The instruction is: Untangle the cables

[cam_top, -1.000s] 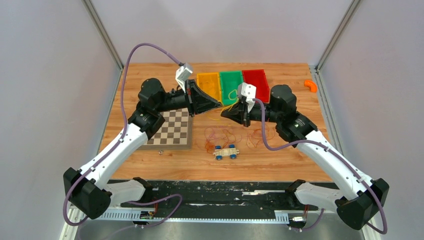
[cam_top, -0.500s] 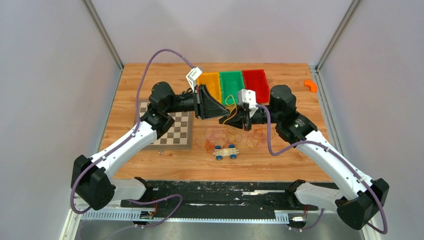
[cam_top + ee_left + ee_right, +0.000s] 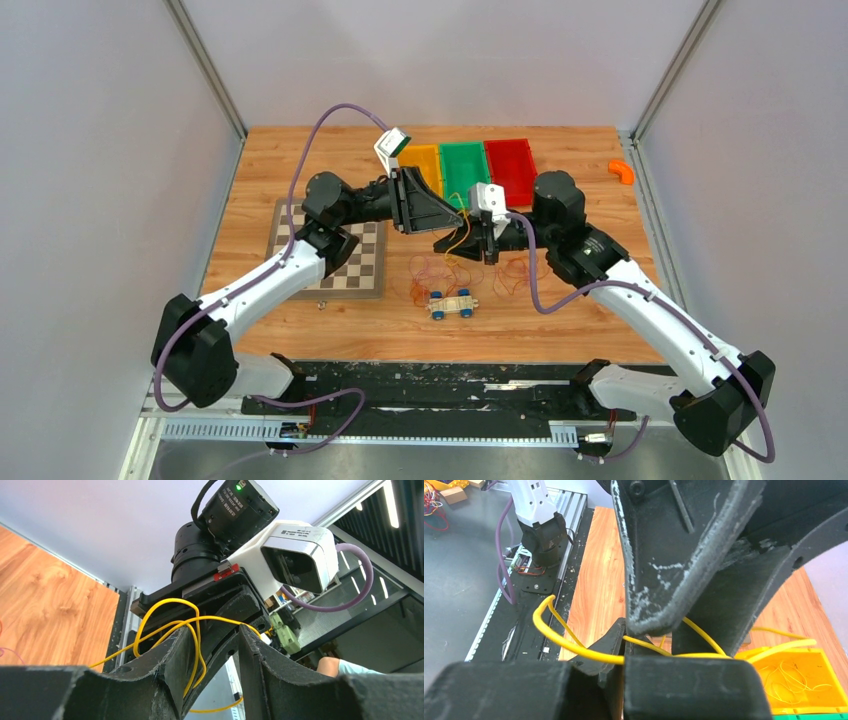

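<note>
Parts of the thin yellow cable (image 3: 463, 212) (image 3: 200, 651) lie between my left gripper's spread fingers, so it is now time to close, which would catch the yellow cable.
A thin yellow cable (image 3: 458, 236) hangs in the air between my two grippers, above a tangle of red and orange cables (image 3: 446, 270) on the wooden table. My right gripper (image 3: 446, 243) is shut on the yellow cable (image 3: 573, 648), pinching it at the fingertips (image 3: 626, 645). My left gripper (image 3: 457, 214) is open and faces the right one. In the left wrist view the yellow cable (image 3: 197, 650) is draped in a loop over its spread fingers (image 3: 216, 631), not clamped. The left gripper's fingers (image 3: 674, 580) loom just above the right gripper's.
Yellow (image 3: 420, 166), green (image 3: 462, 165) and red (image 3: 510, 160) bins stand at the back; the yellow bin (image 3: 789, 680) holds yellow wires. A wooden toy car (image 3: 452, 304) lies in front of the tangle. A chessboard (image 3: 335, 262) lies at the left, and an orange piece (image 3: 621, 171) at the far right.
My left arm has swung right and brought its gripper up against the right gripper. The right gripper has shifted a little left with the yellow cable in it.
</note>
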